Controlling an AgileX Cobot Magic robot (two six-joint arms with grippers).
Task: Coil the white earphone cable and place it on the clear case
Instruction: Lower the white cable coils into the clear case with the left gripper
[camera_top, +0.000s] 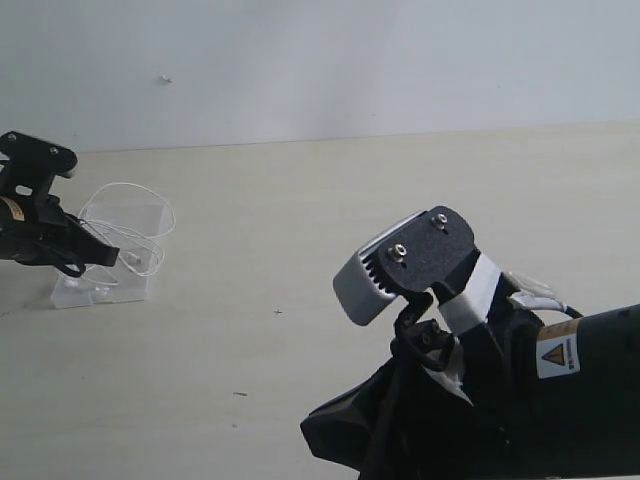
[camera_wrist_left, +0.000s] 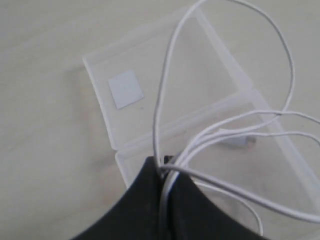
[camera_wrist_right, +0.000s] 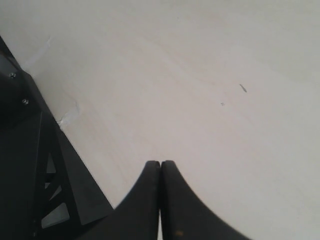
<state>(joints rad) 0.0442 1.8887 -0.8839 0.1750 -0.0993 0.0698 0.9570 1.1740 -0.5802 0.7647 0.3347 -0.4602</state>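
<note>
The left gripper should open now, as the white cable at its fingers is low over the clear case (camera_top: 98, 292) and would settle there.
The clear case (camera_top: 98, 292) lies open at the far left of the table, both halves flat (camera_wrist_left: 145, 60). My left gripper (camera_top: 112, 256) hovers just over it, shut on the white earphone cable (camera_top: 128, 188), which stands up in several loose loops above the case. In the left wrist view the cable (camera_wrist_left: 161, 100) runs pinched between the black fingertips (camera_wrist_left: 167, 171), and its strands fan out across the case, with the cable's small plug (camera_wrist_left: 236, 140) lying on the nearer half. My right gripper (camera_wrist_right: 160, 164) is shut on nothing, above bare table.
A small white sticker (camera_wrist_left: 125, 88) sits on one half of the case. The right arm's bulky black body and grey wrist camera (camera_top: 400, 265) fill the lower right of the exterior view. A pale wall (camera_top: 320, 60) rises behind the table.
</note>
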